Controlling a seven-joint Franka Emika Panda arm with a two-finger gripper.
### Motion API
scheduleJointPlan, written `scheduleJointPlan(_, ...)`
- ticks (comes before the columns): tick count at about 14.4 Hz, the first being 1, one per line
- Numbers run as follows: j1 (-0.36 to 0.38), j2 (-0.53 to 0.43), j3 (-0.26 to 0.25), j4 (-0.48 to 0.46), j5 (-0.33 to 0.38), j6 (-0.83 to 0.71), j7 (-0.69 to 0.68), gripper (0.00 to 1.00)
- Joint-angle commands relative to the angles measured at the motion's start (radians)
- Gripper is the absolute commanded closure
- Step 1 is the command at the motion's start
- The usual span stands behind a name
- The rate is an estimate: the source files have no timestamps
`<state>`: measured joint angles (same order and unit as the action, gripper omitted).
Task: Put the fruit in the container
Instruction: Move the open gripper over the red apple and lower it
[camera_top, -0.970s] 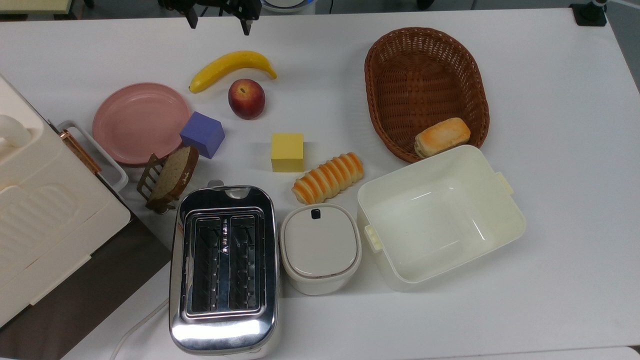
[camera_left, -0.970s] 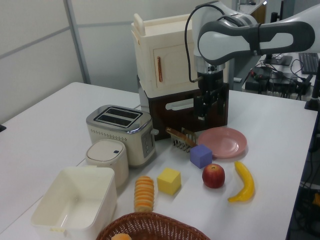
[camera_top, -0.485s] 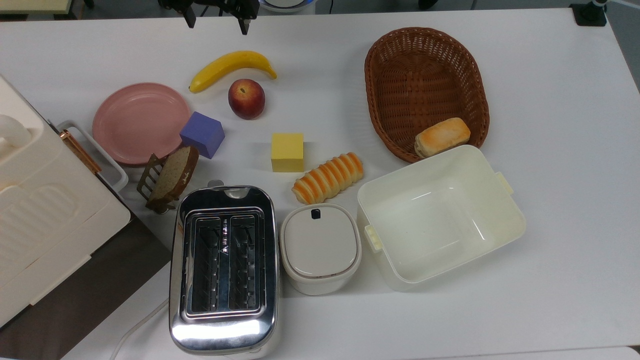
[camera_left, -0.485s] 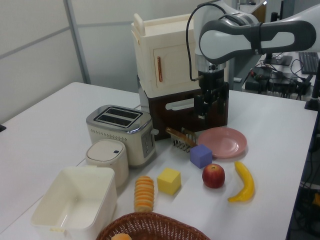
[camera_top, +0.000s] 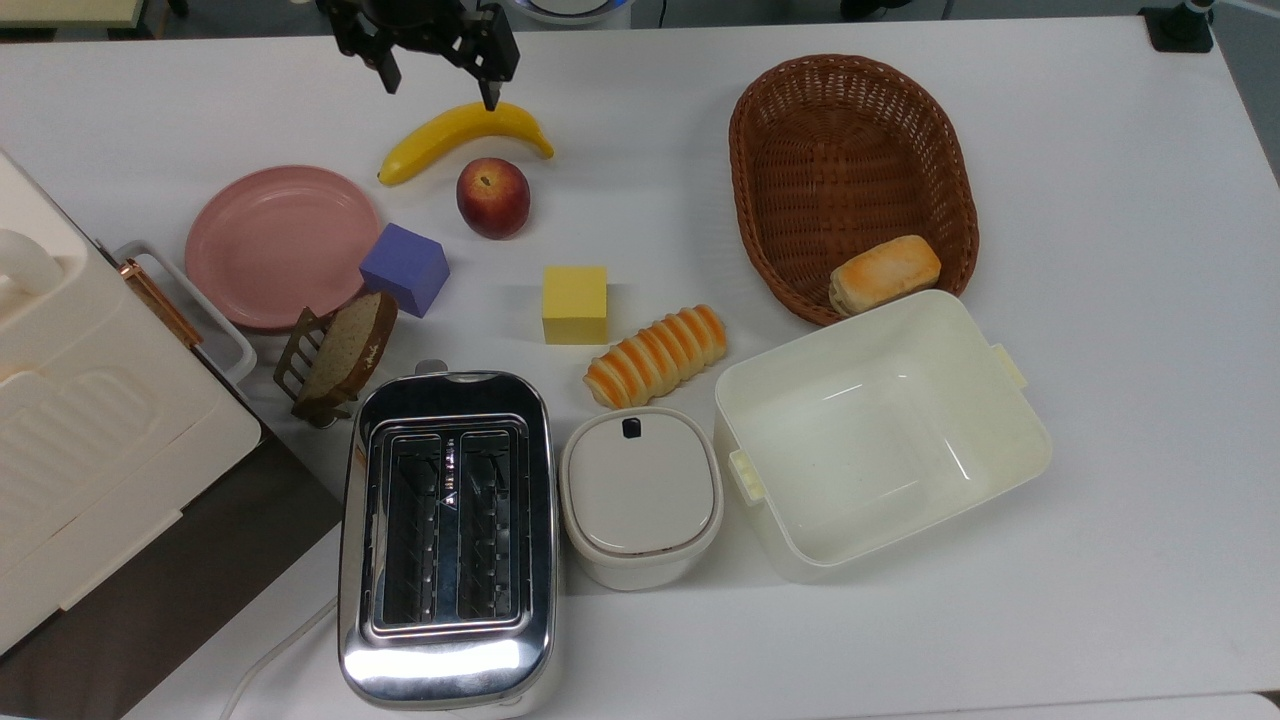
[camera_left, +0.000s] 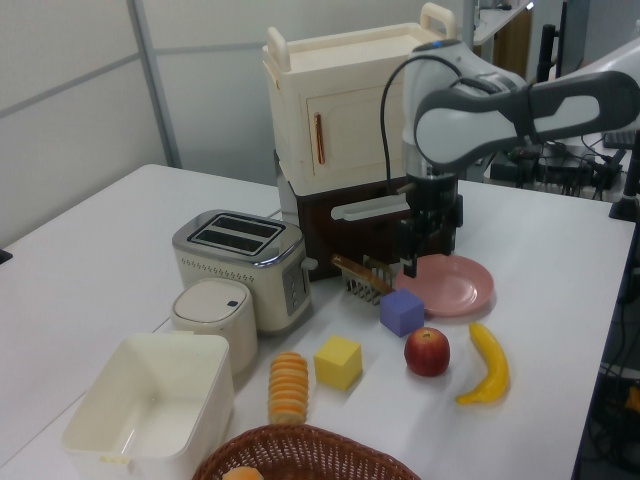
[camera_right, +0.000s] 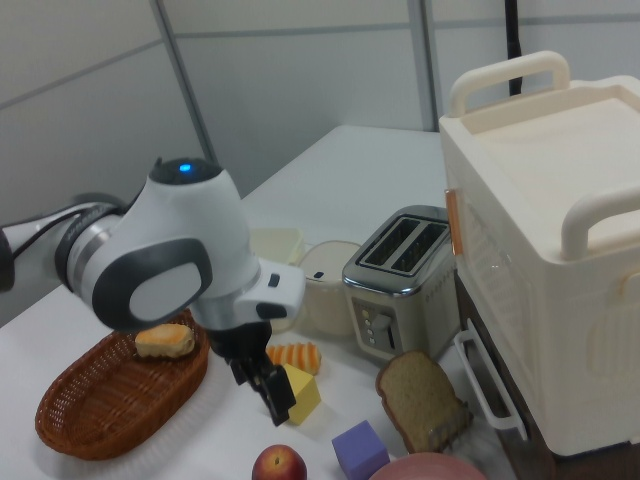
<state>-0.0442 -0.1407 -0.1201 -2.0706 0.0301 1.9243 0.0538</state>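
My gripper will put the fruit (camera_left: 427, 351) in the cream-white container (camera_left: 152, 405), so next it will hold the fruit by its rounded sides.
The fruit (camera_top: 493, 197) is a dark red peach with a stem dimple, lying on the white table just below the banana in the top view; it also shows as the fruit (camera_left: 427, 351) and the fruit (camera_right: 280, 465). The container (camera_top: 860, 450), a cream-white tub, stands empty at the top view's lower right, seen too as the container (camera_left: 150, 405) and the container (camera_right: 275, 243). My gripper (camera_top: 440, 88) hangs open above the table near the top view's upper edge. One fingertip overlaps the banana, and nothing is held. In the left view the gripper (camera_left: 425, 252) hovers over the pink plate's far left edge.
A banana (camera_top: 460, 135), pink plate (camera_top: 280, 245), purple cube (camera_top: 405, 268) and yellow cube (camera_top: 575, 303) surround the fruit. A wicker basket (camera_top: 850, 150) with a bun sits beside the container. A striped loaf (camera_top: 655, 355), lidded pot (camera_top: 640, 495), toaster (camera_top: 447, 535) and cream cabinet (camera_top: 90, 430) are nearby.
The arm has lowered and the open gripper has come further into the top view, toward the banana and fruit. Nothing on the table has moved.
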Motion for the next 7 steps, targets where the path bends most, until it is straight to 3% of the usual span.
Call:
scheduleJointPlan(1, 0.027, -0.063, -0.016, -0.106, -0.015, 0.077, 0.012, 0.00)
scheduleJointPlan(4, 0.024, -0.063, -0.015, -0.193, -0.058, 0.192, 0.008, 0.00)
scheduleJointPlan(7, 0.021, -0.057, -0.015, -0.241, -0.058, 0.265, 0.006, 0.00)
